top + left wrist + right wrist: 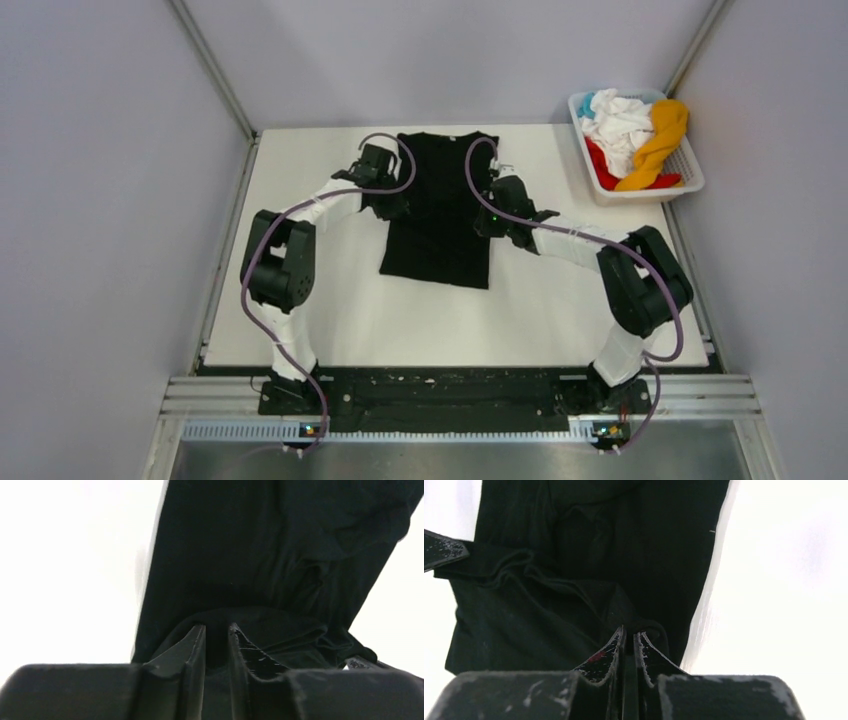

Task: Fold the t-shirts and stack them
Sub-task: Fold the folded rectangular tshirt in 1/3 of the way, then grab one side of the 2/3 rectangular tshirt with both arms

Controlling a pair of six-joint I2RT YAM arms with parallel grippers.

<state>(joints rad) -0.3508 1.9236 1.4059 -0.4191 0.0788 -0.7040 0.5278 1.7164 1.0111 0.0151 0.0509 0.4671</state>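
Note:
The robot's left gripper will fold an end of the black t-shirt point(440, 215) toward the collar, so next it will grab the t-shirt at that end by its near corner point(385, 269) opposite the collar.
The black t-shirt point(440, 215) lies flat on the white table point(330, 310), collar at the far side and sleeves folded inward. My left gripper point(395, 205) is at the shirt's left edge. In the left wrist view its jaws point(217, 626) stand slightly apart, and a hump of black cloth point(260, 545) curls over the tips. My right gripper point(488, 218) is at the shirt's right edge. In the right wrist view it point(630, 630) is pinched almost shut on a fold of the black shirt point(549, 580).
A white slatted basket point(690, 170) stands at the table's far right corner. It holds crumpled white point(620, 120), orange-yellow point(660, 140), red point(605, 165) and light blue point(587, 103) t-shirts. Grey walls enclose the table on three sides.

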